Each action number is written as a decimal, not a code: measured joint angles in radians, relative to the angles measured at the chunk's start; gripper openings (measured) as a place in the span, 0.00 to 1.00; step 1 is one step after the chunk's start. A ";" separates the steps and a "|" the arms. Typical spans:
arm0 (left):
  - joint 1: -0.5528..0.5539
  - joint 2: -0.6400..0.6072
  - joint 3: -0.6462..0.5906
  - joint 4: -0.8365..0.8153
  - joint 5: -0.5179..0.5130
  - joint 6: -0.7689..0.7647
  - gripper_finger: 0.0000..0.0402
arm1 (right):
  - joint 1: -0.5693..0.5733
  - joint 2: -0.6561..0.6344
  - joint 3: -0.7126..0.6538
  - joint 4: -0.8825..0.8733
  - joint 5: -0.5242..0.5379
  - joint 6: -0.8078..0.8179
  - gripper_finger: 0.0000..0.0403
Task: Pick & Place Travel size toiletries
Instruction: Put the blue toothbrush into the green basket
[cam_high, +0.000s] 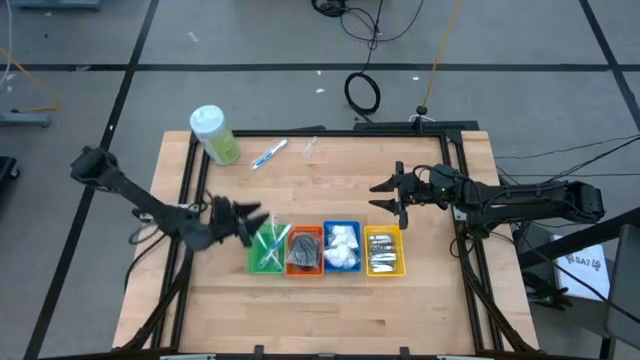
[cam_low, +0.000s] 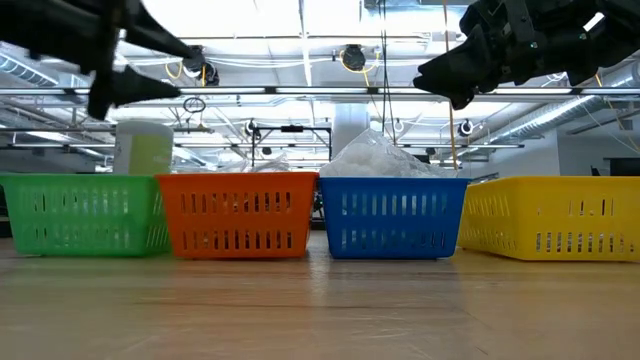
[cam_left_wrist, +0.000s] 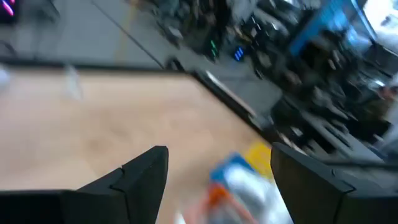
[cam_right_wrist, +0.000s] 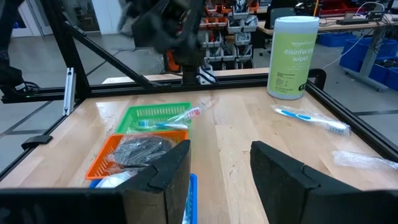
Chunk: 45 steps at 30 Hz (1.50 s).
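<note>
My left gripper grabs the blue-and-white toothbrush by its handle (cam_high: 262, 160) next, to place it among the other toothbrushes in the green bin (cam_high: 262, 262).
Four bins stand in a row near the table's middle. The green bin (cam_high: 262, 262) holds blue-green-white sticks (cam_right_wrist: 166, 122), and one of them pokes over its far rim. A dark pouch (cam_right_wrist: 140, 149) lies in the orange bin (cam_high: 305, 264). White packets (cam_high: 342, 247) fill the blue bin, and silver-grey tubes (cam_high: 384, 256) lie in the yellow bin. One more stick (cam_high: 268, 154) and a clear packet (cam_high: 310, 148) lie flat on the table's far part. My left gripper (cam_high: 252, 222) hovers open at the green bin's left far corner. My right gripper (cam_high: 385, 196) hovers open just beyond the yellow bin.
A large pale-green bottle with a white cap (cam_high: 213, 133) stands at the far left corner. A black frame rail (cam_high: 300, 131) runs around the table. Bare wood lies between the bins and the far items, and in front of the bins.
</note>
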 joint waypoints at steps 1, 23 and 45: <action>0.045 -0.036 0.000 -0.002 0.016 0.053 0.68 | 0.000 0.000 0.000 -0.001 0.000 0.000 0.39; 1.146 0.215 0.153 -0.322 0.771 0.521 0.63 | 0.000 0.000 0.000 0.007 0.034 -0.009 0.39; 1.272 0.777 0.460 -0.344 0.750 0.687 0.63 | 0.000 0.000 0.000 0.012 0.031 -0.001 0.38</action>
